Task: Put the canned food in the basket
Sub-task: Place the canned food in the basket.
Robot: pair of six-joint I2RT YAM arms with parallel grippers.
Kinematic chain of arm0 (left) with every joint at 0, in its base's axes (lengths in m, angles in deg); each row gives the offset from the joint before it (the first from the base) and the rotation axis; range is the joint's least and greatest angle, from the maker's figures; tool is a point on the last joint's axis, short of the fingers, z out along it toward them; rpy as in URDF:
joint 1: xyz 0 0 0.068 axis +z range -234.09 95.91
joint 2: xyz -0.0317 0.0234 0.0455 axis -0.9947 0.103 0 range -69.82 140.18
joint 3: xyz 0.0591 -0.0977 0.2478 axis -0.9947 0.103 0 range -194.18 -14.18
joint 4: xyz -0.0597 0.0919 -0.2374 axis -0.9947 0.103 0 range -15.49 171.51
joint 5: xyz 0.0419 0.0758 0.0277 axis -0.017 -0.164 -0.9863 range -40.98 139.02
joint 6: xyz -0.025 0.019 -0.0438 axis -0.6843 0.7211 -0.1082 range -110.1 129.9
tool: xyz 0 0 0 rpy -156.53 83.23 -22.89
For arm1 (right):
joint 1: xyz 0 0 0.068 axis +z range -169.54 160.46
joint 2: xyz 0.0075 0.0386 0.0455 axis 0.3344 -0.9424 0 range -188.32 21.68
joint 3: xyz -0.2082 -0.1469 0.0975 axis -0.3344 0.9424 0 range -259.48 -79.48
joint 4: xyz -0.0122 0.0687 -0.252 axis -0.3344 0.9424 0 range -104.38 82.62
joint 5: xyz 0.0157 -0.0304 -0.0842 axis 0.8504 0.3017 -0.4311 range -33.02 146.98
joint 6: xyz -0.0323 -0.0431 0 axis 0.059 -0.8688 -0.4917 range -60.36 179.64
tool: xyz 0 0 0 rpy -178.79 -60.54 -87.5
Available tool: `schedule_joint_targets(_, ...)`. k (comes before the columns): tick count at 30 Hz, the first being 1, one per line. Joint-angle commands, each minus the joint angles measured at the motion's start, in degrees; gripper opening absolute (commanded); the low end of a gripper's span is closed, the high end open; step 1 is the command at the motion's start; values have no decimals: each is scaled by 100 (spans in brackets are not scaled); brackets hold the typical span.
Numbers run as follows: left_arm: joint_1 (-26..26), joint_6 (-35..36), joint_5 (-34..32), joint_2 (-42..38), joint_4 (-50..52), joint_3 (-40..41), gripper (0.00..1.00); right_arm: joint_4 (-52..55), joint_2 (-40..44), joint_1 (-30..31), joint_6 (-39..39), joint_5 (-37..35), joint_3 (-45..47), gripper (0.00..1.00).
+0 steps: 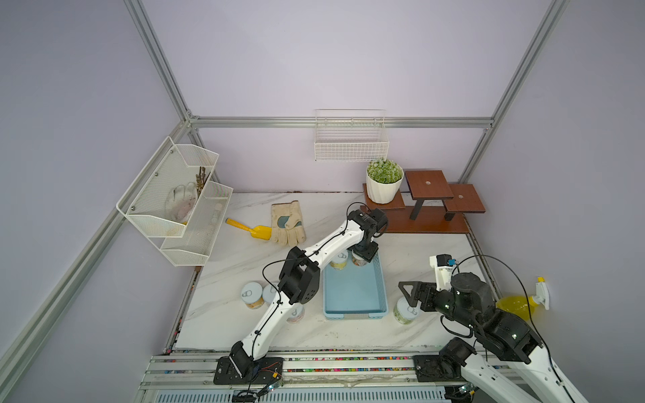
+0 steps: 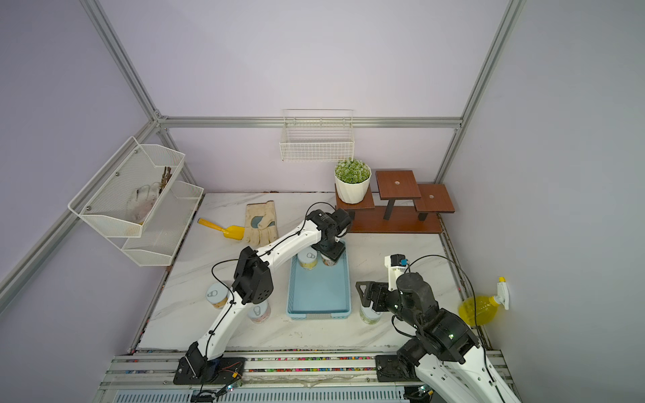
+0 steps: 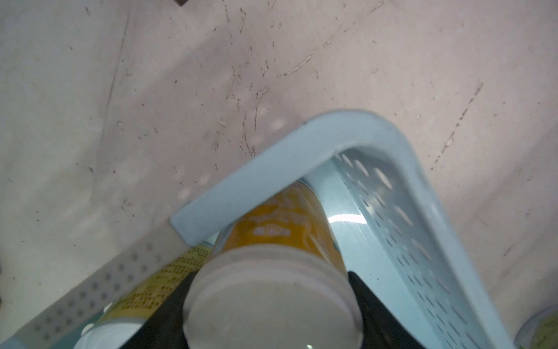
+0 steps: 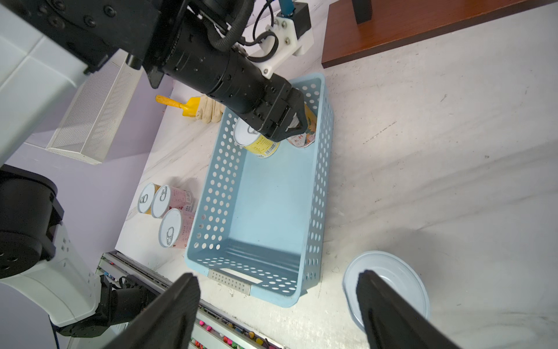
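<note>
The orange-labelled can's lower end [image 1: 359, 262] [image 3: 303, 197] is below the basket's rim and on the bottom of the basket, so my left gripper needs to let go of the can.
The light-blue basket [image 1: 384, 289] [image 2: 319, 293] [image 4: 265, 196] lies mid-table. My left gripper [image 1: 364, 256] [image 2: 330, 253] [image 3: 268, 287] [image 4: 297, 125] is shut on an orange-labelled can [image 3: 280, 229] [image 4: 308, 133], low in the basket's far right corner. A yellow can [image 1: 339, 260] [image 2: 308, 259] [image 4: 253, 139] stands beside it inside. Three cans [image 1: 252, 295] [image 4: 169, 201] stand on the table left of the basket. One green-labelled can [image 1: 405, 310] [image 4: 389, 281] stands right of the basket. My right gripper [image 1: 410, 291] [image 4: 279, 279] hangs open just above it, holding nothing.
A work glove [image 1: 288, 223] and a yellow scoop [image 1: 249, 228] lie at the back left. A potted plant [image 1: 384, 181] sits on a brown wooden stand [image 1: 429, 209] behind the basket. A white mesh rack [image 1: 174, 199] hangs left, a wire basket [image 1: 350, 139] on the back wall.
</note>
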Motion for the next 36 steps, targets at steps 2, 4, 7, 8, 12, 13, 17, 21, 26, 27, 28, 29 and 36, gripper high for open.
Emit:
schedule_joint_targets(2, -35, 5, 80, -11, -192, -198, 75, -105, 54, -12, 72, -64, 94, 87)
schedule_joint_targets(4, -36, 9, 99, -40, -213, -198, 79, -172, 105, -13, 88, -70, 125, 87)
schedule_joint_targets(7, -36, 5, 127, -81, -237, -201, 89, -288, 211, -15, 151, -99, 177, 87)
schedule_joint_targets(8, -36, 9, 142, -97, -237, -204, 90, -331, 233, -12, 171, -99, 193, 87)
schedule_joint_targets(12, -36, 9, 169, -142, -231, -183, 95, -383, 200, -17, 191, -81, 236, 87)
schedule_joint_targets(13, -36, 9, 185, -161, -228, -181, 95, -385, 199, -17, 192, -81, 244, 87)
schedule_joint_targets(17, -36, 0, 327, -263, -228, -171, 100, -392, 183, -19, 181, -99, 236, 87)
schedule_joint_targets(21, -34, -17, 497, -461, -190, -172, 100, -403, 164, -16, 174, -121, 252, 87)
schedule_joint_targets(26, -41, -30, 582, -959, -201, -91, 100, -422, 173, -11, 165, -169, 271, 87)
schedule_joint_targets(27, -44, -35, 582, -1059, -219, -19, 100, -437, 172, -18, 164, -188, 271, 87)
schedule_joint_targets(28, -38, -32, 582, -1204, -251, 97, 100, -451, 173, -15, 164, -209, 276, 87)
schedule_joint_targets(29, -49, -43, 565, -1351, -306, 242, 100, -475, 179, -12, 152, -238, 282, 87)
schedule_joint_targets(36, -67, -65, 470, -2500, -908, 1470, 100, -794, 213, -11, 134, -240, 415, 87)
